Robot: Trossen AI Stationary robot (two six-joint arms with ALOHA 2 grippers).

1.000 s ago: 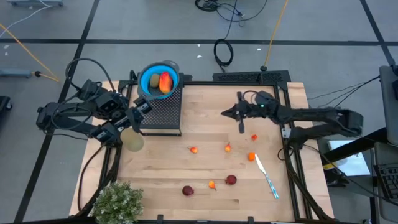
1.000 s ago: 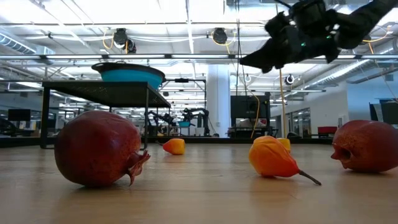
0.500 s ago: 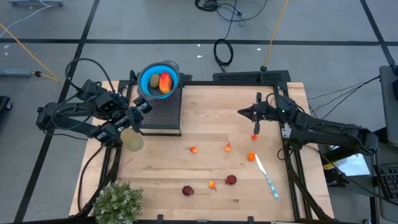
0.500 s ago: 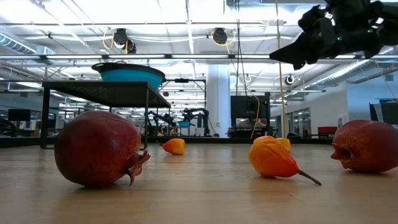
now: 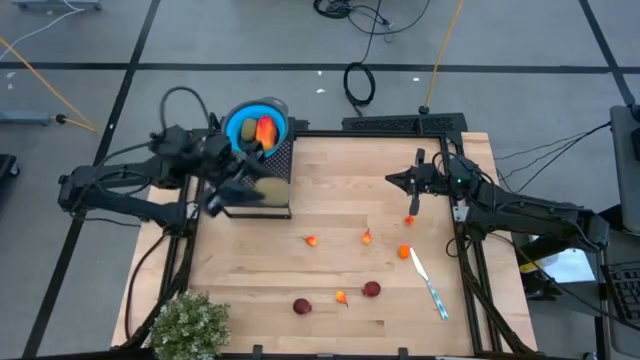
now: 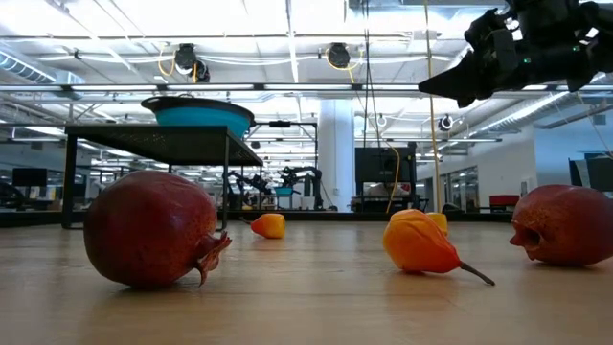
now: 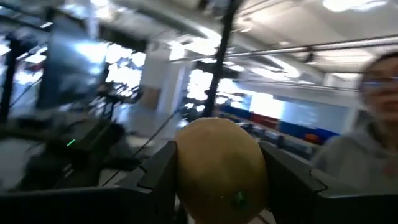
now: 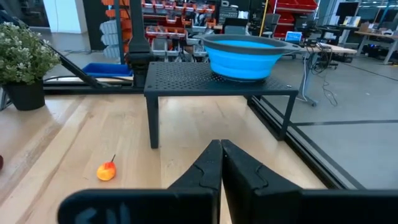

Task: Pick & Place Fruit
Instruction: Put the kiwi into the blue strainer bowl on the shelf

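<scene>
The yellow-tan fruit is above the black stand, short of the bowl, so the robot's left gripper should keep holding the fruit and first move about 12 cm across, over the blue bowl [image 5: 257,128], and about 8 cm down before letting go.
My left gripper [image 5: 248,180] is raised over the black perforated stand [image 5: 270,185] at the far left and is shut on a pale yellow-tan round fruit [image 7: 221,168]. The blue bowl [image 5: 257,128] stands on the stand's far end and holds a red-orange oblong [image 5: 266,132] and an olive-brown oval [image 5: 246,131]. Two dark red balls [image 5: 302,306] [image 5: 371,289] and several small orange bits, one of them [image 5: 404,252], lie on the wooden table. My right gripper [image 5: 412,190] is shut and empty above the table's far right; it also shows in the low view [image 6: 450,86]. My left gripper pinches the yellow-tan fruit between its two fingers, one on each side of it [image 7: 186,168]. The fruit is lifted clear of the table and fills the gap between the fingers [image 7: 286,177].
A slim white and blue utensil [image 5: 430,285] lies at the right front. A bushy green plant [image 5: 187,325] stands at the near left corner. A black frame [image 5: 462,215] edges the table's right side. A person shows beyond the table in the left wrist view [image 7: 373,124].
My left gripper has risen from the table's left edge and gone toward the stand and bowl, carrying the yellow-tan fruit clear of the table. My right gripper has gone toward the table's right edge and now holds still, its fingers shut.
</scene>
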